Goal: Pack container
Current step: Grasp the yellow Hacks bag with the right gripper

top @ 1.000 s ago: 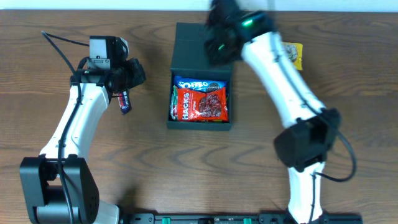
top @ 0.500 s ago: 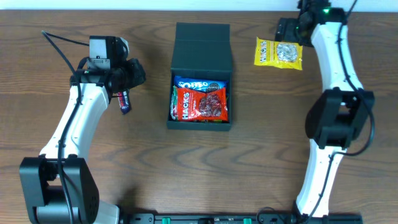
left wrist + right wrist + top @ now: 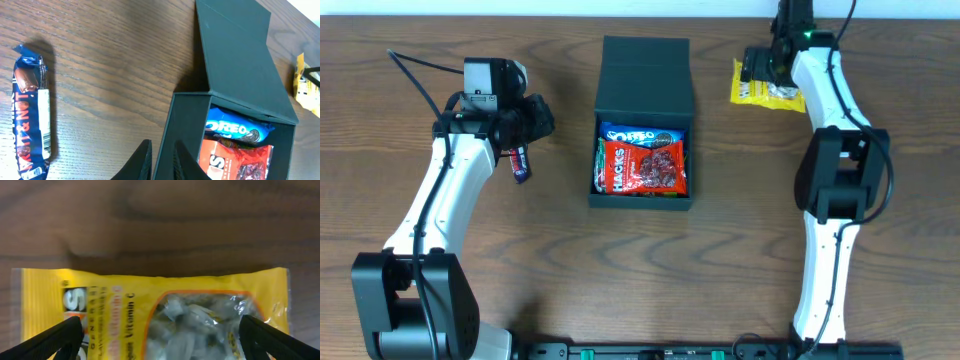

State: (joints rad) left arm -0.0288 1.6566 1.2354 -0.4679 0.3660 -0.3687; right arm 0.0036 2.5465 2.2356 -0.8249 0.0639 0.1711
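My right gripper will next take hold of the yellow snack packet by its middle, leaving both ends free, to fold it into the container.
The dark teal container stands mid-table, its flap lid lying open behind it. An Oreo packet and a red Hacks packet lie inside. At the back right, my right gripper hovers over a yellow snack packet. In the right wrist view that gripper is open wide, its fingertips standing over the yellow packet, a little in from either end. Left of the container, my left gripper is apart from it. Its fingers are nearly together and hold nothing.
A dark blue snack bar lies on the wood just below my left gripper, and it shows at the left of the left wrist view. The container fills the right half of that view. The table's back edge runs close behind the yellow packet.
My right arm has swung from above the container's lid to the back right, opened its jaws and settled over the yellow packet. The left arm has not moved.
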